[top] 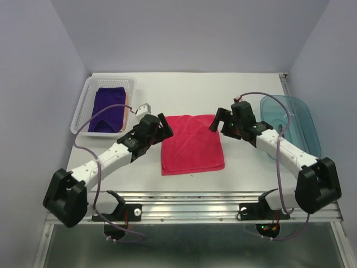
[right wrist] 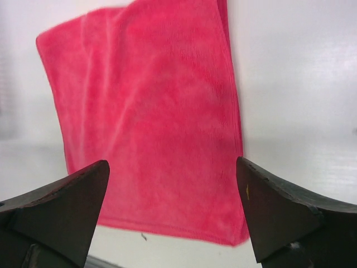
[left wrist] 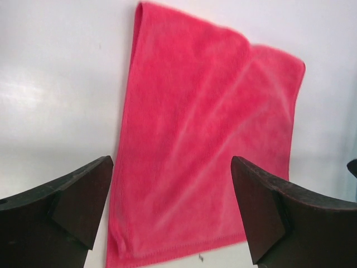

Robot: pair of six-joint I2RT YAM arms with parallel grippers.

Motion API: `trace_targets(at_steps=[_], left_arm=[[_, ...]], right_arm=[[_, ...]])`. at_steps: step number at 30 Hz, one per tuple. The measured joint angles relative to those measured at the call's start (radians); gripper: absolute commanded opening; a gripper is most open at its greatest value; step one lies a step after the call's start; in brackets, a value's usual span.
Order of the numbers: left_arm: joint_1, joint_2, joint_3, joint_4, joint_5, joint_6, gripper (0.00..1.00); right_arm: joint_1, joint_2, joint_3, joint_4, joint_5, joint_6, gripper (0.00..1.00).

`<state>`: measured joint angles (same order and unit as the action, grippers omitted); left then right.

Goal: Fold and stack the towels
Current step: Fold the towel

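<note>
The left gripper grabs the pink-red towel (top: 192, 144) by its far corner (top: 167, 118) next, which leaves the towel's near edge flat to fold over onto.
A pink-red towel (top: 192, 144) lies flat on the white table as a folded rectangle, also filling the left wrist view (left wrist: 206, 139) and the right wrist view (right wrist: 150, 123). My left gripper (top: 162, 126) hovers at its far left corner, open with nothing between the fingers (left wrist: 172, 164). At the far right corner my right gripper (top: 217, 120) is also open and empty (right wrist: 173, 164). A dark purple towel (top: 109, 107) lies folded in the white basket, with an orange towel's edge (top: 128, 113) showing beside it.
The white plastic basket (top: 83, 106) stands at the back left. A teal translucent tub (top: 301, 125) stands at the right, just behind my right arm. The table's front rail (top: 189, 201) runs along the near edge.
</note>
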<state>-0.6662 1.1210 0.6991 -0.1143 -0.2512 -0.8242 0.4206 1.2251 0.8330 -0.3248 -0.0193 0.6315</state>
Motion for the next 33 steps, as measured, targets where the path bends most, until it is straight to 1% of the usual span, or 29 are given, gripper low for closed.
trace_targets(at_steps=[2, 3, 4, 6, 9, 12, 13, 17, 22, 26, 29, 32, 33], left_arm=[[0.054, 0.134, 0.101, 0.028, -0.009, 0.054, 0.99], [0.069, 0.166, 0.13, 0.027, -0.01, 0.071, 0.99], [0.106, 0.242, 0.183, 0.035, -0.009, 0.103, 0.99], [0.152, 0.341, 0.251, 0.036, -0.006, 0.136, 0.99], [0.196, 0.464, 0.334, 0.042, -0.003, 0.195, 0.99], [0.204, 0.553, 0.4, 0.047, 0.013, 0.249, 0.92], [0.206, 0.589, 0.425, 0.045, 0.021, 0.269, 0.86], [0.219, 0.698, 0.516, 0.039, 0.046, 0.313, 0.81], [0.246, 0.773, 0.568, 0.035, 0.05, 0.341, 0.75], [0.261, 0.823, 0.609, 0.029, 0.056, 0.352, 0.6], [0.263, 0.853, 0.628, 0.027, 0.066, 0.36, 0.54], [0.269, 0.868, 0.628, 0.027, 0.082, 0.364, 0.53], [0.269, 0.874, 0.628, 0.027, 0.094, 0.365, 0.53]], right_arm=[[0.0, 0.141, 0.114, -0.003, 0.048, -0.018, 1.0], [0.0, 0.208, 0.168, -0.006, 0.069, -0.032, 1.0], [0.0, 0.254, 0.205, -0.005, 0.082, -0.042, 1.0], [-0.003, 0.351, 0.292, -0.008, 0.102, -0.063, 1.0], [-0.013, 0.451, 0.386, -0.008, 0.116, -0.091, 1.0], [-0.032, 0.53, 0.454, -0.008, 0.116, -0.111, 1.0], [-0.042, 0.556, 0.474, -0.008, 0.114, -0.118, 1.0], [-0.064, 0.638, 0.517, -0.01, 0.106, -0.135, 1.0], [-0.093, 0.71, 0.546, -0.013, 0.083, -0.145, 1.0], [-0.115, 0.747, 0.556, -0.015, 0.058, -0.145, 0.98], [-0.128, 0.764, 0.563, -0.014, 0.045, -0.145, 0.97], [-0.137, 0.769, 0.563, -0.014, 0.039, -0.145, 0.96], [-0.139, 0.77, 0.565, -0.015, 0.037, -0.145, 0.94]])
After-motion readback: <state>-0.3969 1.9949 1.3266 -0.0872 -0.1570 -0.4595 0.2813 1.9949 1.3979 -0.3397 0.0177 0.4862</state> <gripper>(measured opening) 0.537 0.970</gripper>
